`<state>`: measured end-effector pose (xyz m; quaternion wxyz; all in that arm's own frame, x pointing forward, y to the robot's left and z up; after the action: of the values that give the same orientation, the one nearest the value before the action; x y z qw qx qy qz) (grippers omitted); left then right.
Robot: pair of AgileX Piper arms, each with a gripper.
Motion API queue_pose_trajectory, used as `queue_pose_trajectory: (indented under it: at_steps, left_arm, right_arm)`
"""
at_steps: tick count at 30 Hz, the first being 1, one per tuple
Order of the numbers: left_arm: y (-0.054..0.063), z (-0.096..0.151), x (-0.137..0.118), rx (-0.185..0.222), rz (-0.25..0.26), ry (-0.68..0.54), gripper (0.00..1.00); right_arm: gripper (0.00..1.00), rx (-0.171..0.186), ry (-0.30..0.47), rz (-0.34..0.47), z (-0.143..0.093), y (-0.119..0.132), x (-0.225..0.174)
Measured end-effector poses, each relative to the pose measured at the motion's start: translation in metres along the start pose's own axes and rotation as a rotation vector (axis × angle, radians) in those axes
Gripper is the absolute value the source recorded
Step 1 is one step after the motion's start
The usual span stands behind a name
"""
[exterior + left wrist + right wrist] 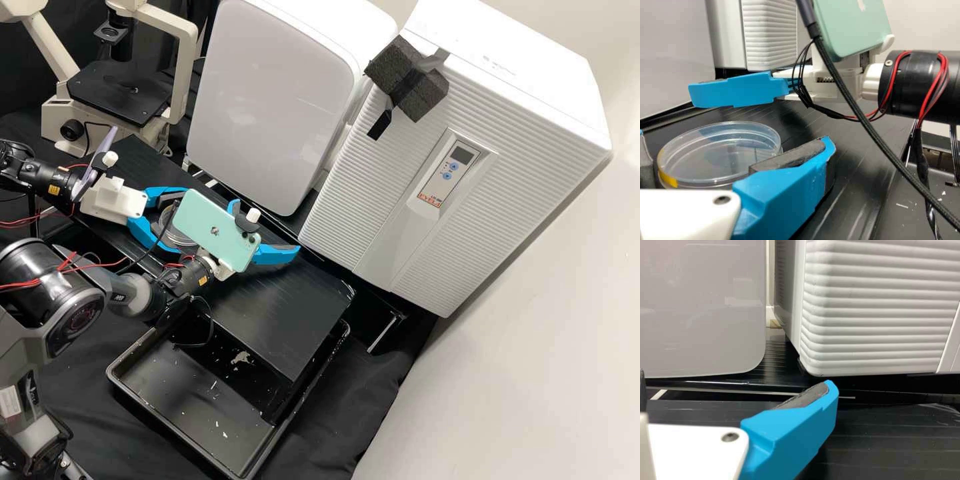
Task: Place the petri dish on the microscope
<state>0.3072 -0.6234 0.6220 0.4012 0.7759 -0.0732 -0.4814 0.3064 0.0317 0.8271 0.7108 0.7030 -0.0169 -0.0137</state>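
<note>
The clear petri dish should go on the microscope's black stage (pixel 124 92), so the robot's left gripper will grab it by its round side (pixel 171 232) next.
The clear petri dish (pixel 175 233) lies on the black bench platform, between the fingers of my left gripper (pixel 181 223), which stands open around it. From the left wrist, the dish (pixel 720 152) has a yellow mark on its side, and the left gripper's (pixel 735 137) near pad overlaps its edge; whether they touch I cannot tell. Beside it, to the right in the high view, my right gripper (pixel 265 227) is open with nothing held; the right wrist view shows that gripper (pixel 737 379) over bare platform. The cream microscope (pixel 120 93) with its black stage stands at the back left.
A white rounded cabinet (pixel 277 100) and a ribbed white unit (pixel 413 193) stand behind the platform (pixel 280 313). A black tray (pixel 193 407) sits at the front, partly under the platform. A green phone (pixel 217 230) is mounted on the right arm, with cables hanging near both grippers.
</note>
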Motion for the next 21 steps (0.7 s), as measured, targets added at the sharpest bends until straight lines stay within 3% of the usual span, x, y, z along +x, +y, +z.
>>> queue_pose_trajectory:
  at_steps: [21]
  left_arm:
    - [-0.0039,-0.0023,0.0043,-0.007,0.006,0.003,1.00]
  right_arm:
    - [1.00,0.000,0.000,0.000,0.0000,0.0000,0.0000]
